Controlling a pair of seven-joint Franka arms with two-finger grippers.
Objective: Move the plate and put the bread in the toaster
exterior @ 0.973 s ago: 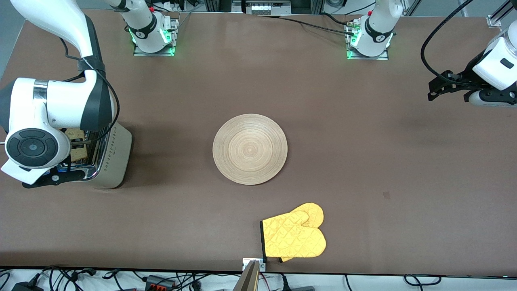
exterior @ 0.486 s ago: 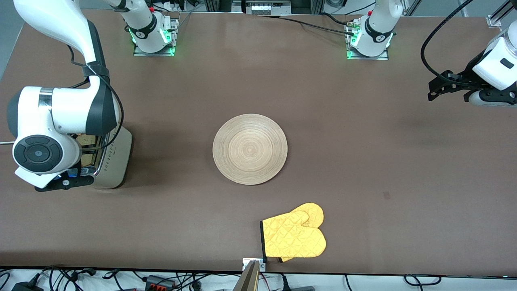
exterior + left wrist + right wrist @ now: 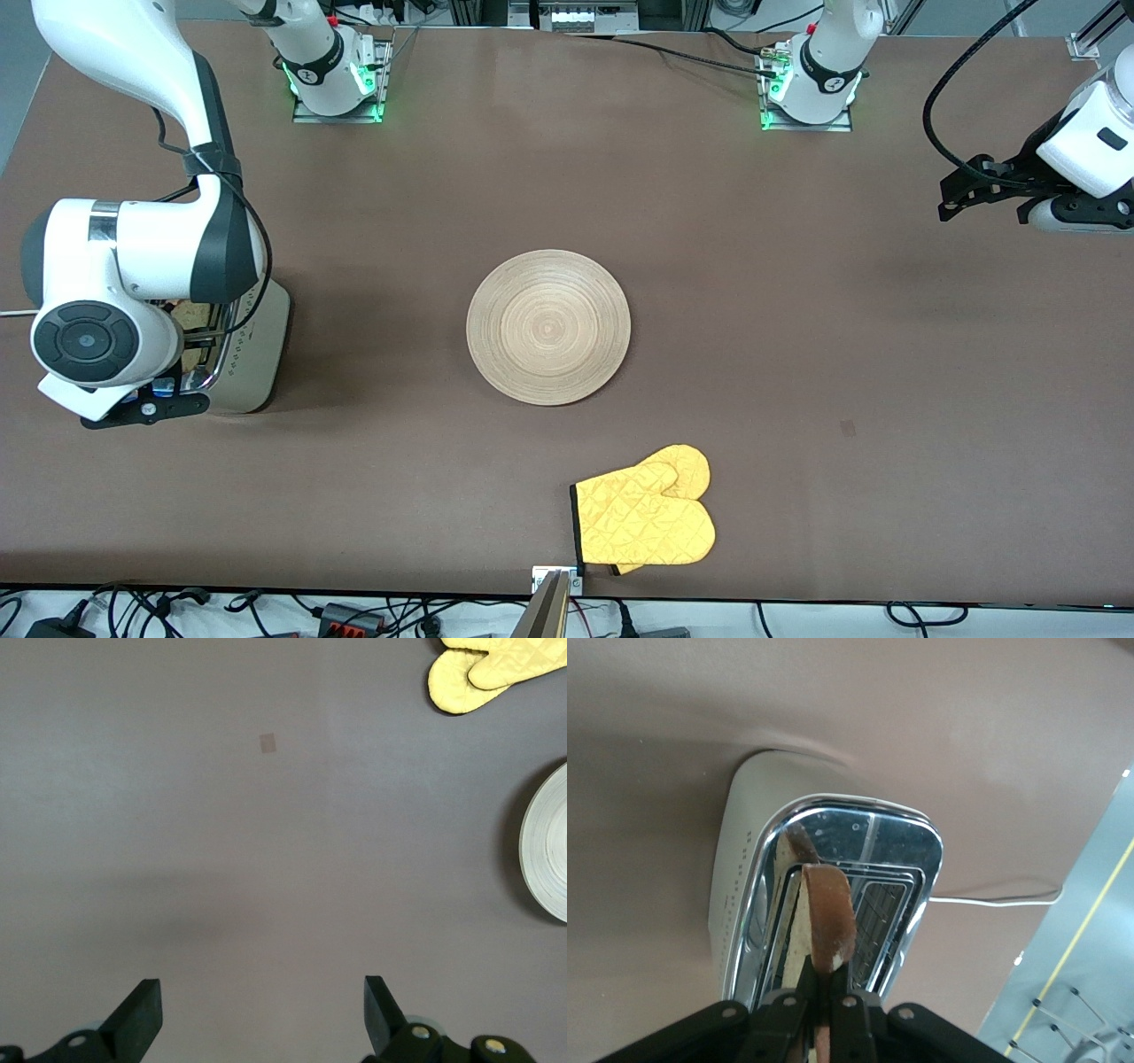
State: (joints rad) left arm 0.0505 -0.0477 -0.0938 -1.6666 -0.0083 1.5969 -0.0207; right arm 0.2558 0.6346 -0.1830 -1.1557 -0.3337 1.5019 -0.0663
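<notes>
My right gripper releases the bread now, since the bread's lower part sits inside the toaster slot in the right wrist view.
My right gripper [image 3: 829, 997] is shut on the bread [image 3: 826, 920], a slice with a dark brown crust. It holds the slice on edge, partly down in one slot of the silver toaster [image 3: 897, 855]. In the front view the toaster [image 3: 257, 350] stands at the right arm's end of the table, and the right hand covers most of its top. A bit of bread [image 3: 190, 312] shows beside the hand. The light-wood plate [image 3: 548, 326] lies bare at mid table; its rim [image 3: 547, 855] shows in the left wrist view. My left gripper [image 3: 262, 1014] is open and empty, up over the left arm's end.
A yellow oven mitt [image 3: 645, 518] lies near the table's front edge, nearer to the camera than the plate; it also shows in the left wrist view [image 3: 485, 669]. The toaster's white cord [image 3: 992, 899] runs off toward the table's end.
My right hand has come down over the toaster with the bread, and the slice now sits lower in the slot. The left arm, plate and mitt have not moved.
</notes>
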